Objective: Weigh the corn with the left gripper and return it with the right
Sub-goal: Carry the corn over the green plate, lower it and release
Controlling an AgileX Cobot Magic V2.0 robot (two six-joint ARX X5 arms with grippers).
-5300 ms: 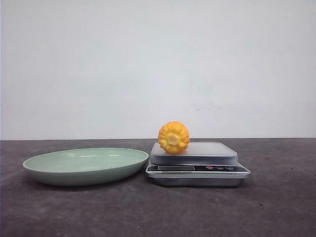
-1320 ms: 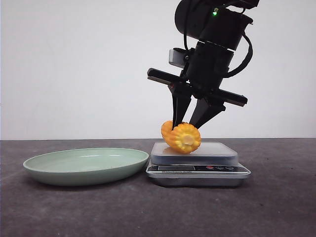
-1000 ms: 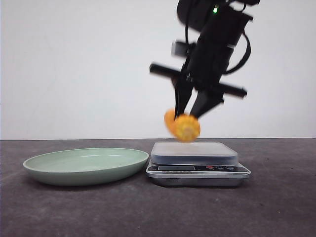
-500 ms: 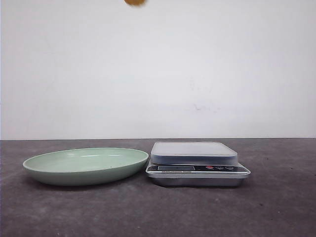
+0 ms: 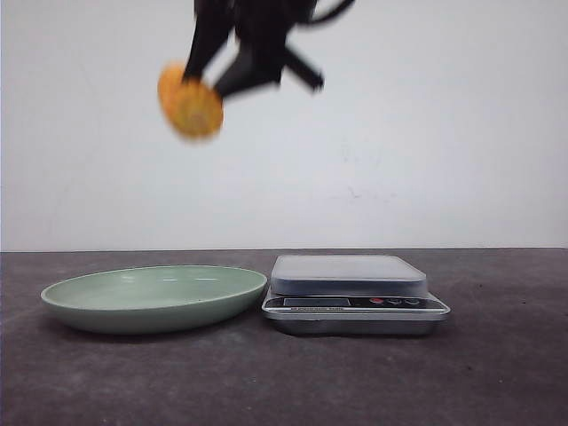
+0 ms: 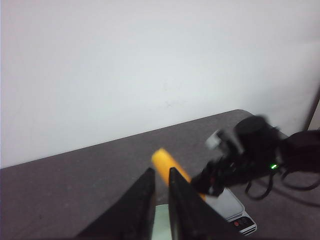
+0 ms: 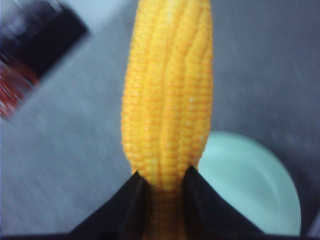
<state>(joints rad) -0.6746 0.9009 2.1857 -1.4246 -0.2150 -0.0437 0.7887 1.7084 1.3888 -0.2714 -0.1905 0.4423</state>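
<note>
I need to lower the corn before my right gripper lets go of it, because the corn's lower end [image 5: 197,129] is far above the green plate. The corn would drop if I opened my right gripper now.
The corn [image 5: 189,105], an orange-yellow cob, hangs blurred high in the air over the right half of the green plate [image 5: 98,311]. My right gripper [image 5: 203,83] is shut on it from above. The right wrist view shows the ribbed corn [image 7: 167,100] pinched at one end between the fingers of that gripper [image 7: 162,179], with the plate [image 7: 250,185] below. My left gripper [image 6: 160,172] is out of the front view; its fingers are close together with nothing between them. From there I see the corn [image 6: 167,162] and the right arm [image 6: 250,155].
A silver kitchen scale [image 5: 351,277] stands right of the plate, its platform bare; it also shows in the left wrist view, the scale [image 6: 227,207] lying under the right arm. The dark tabletop [image 5: 284,382] runs to a white wall behind.
The right gripper lifted the corn off the scale, rose out of the top of the front view, then came back into view further left, above the plate.
</note>
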